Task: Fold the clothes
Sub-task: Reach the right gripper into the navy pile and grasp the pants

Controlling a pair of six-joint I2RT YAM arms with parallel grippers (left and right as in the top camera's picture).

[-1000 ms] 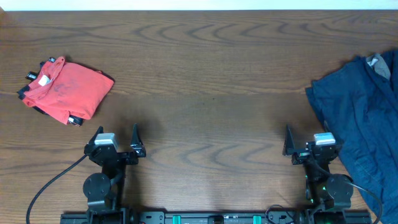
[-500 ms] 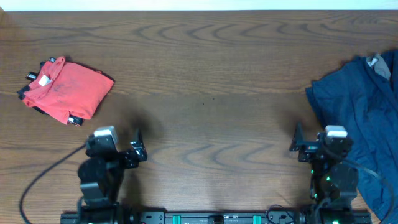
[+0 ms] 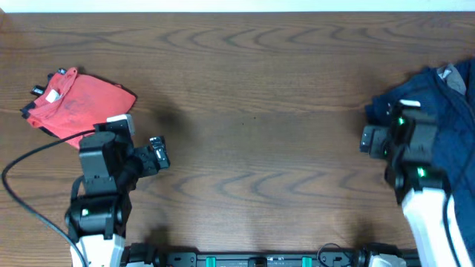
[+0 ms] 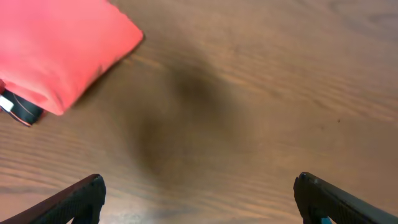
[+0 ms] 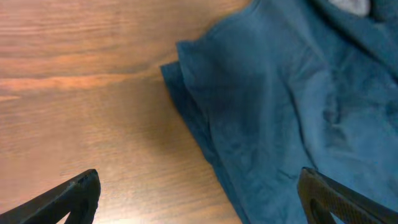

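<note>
The navy-blue cloth needs to be pulled out and spread for folding, so my right gripper should grab it next by its edge facing the empty table.
The clothes are a wrinkled pile of dark navy-blue cloth at the table's right edge, partly cut off by the frame. It fills the right half of the right wrist view. My right gripper is open and empty, above the cloth's left edge; in the right wrist view its fingers straddle that edge. My left gripper is open and empty over bare wood at the left, and its fingers show wide apart in the left wrist view.
A folded red garment lies at the far left, just up-left of my left gripper, and shows in the left wrist view. A black cable trails from the left arm. The table is brown wood.
Both arms have moved away from the front edge. The left one went toward the red garment; the right one went to the left edge of the navy cloth. Both grippers stayed open.
</note>
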